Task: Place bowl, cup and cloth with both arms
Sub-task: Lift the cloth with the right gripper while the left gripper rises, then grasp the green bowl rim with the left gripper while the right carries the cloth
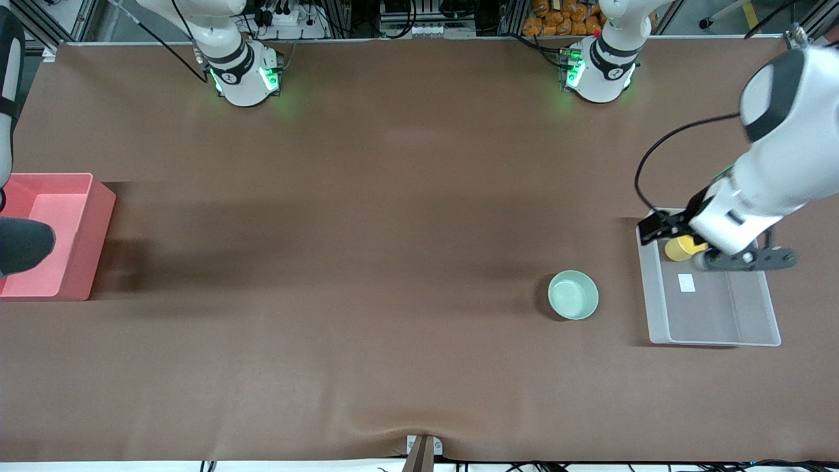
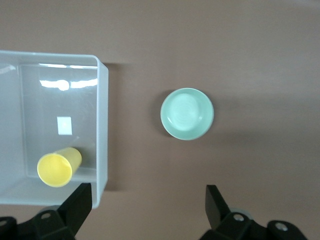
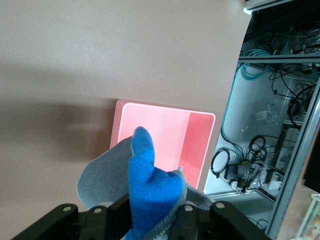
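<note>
The mint green bowl will go in the clear tray, so I should next grab the bowl by its rim with my left gripper.
The yellow cup stands upright in the clear tray, at the tray's end farther from the front camera; it also shows in the left wrist view. My left gripper is open and empty above the tray's edge beside the cup; in its wrist view the jaws stand wide apart. The mint green bowl stands upright on the table beside the tray and shows in the left wrist view. My right gripper is shut on the grey and blue cloth, held above the pink bin. The cloth hangs over the bin.
The pink bin stands at the right arm's end of the table. The clear tray's wall stands between cup and bowl. A white label lies on the tray's floor. Brown table mat spans the middle.
</note>
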Motion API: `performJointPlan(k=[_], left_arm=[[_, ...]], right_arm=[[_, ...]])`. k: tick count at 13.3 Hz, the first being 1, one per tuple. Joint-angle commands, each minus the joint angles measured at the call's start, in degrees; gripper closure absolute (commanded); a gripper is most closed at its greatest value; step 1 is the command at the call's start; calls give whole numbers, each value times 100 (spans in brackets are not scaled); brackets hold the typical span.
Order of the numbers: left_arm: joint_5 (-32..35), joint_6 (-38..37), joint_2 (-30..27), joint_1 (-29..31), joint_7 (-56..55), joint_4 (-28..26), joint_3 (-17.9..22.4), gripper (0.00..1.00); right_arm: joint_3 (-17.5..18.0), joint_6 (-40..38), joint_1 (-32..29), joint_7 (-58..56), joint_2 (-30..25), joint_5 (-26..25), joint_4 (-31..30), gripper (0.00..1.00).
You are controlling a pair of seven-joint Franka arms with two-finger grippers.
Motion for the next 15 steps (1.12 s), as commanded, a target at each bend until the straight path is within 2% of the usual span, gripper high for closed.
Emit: performJointPlan(k=[1, 4, 7, 9, 11, 13, 14, 15], left_arm=[[748, 244, 553, -210, -258, 61, -34, 0], [829, 499, 1125, -351, -511, 9, -25, 0], [829, 1007, 1732, -456, -829, -70, 1, 0], [1370, 1263, 2127, -500, -856, -79, 19, 0], [2074, 1404, 2444, -448, -960, -70, 28, 0], [2191, 1667, 2682, -421, -1014, -70, 124, 0], [2174, 1782, 2770, -465, -1023, -79, 159, 5], [2183, 1905, 2893, -491, -1057, -71, 238, 15]], right_arm=[[23, -48, 11, -20, -84, -602, -128, 100], [14, -407, 47, 24, -58, -1200, -137, 100], [-29, -567, -128, 94, -23, -1333, -164, 100], [-12, -374, -313, 198, 47, -1789, -164, 100], [-12, -171, -514, 217, 153, -1835, -190, 100], [6, 187, -840, 173, 372, -1747, -233, 100], [6, 294, -928, 173, 434, -1651, -321, 100], [6, 339, -947, 199, 469, -1476, -400, 100]])
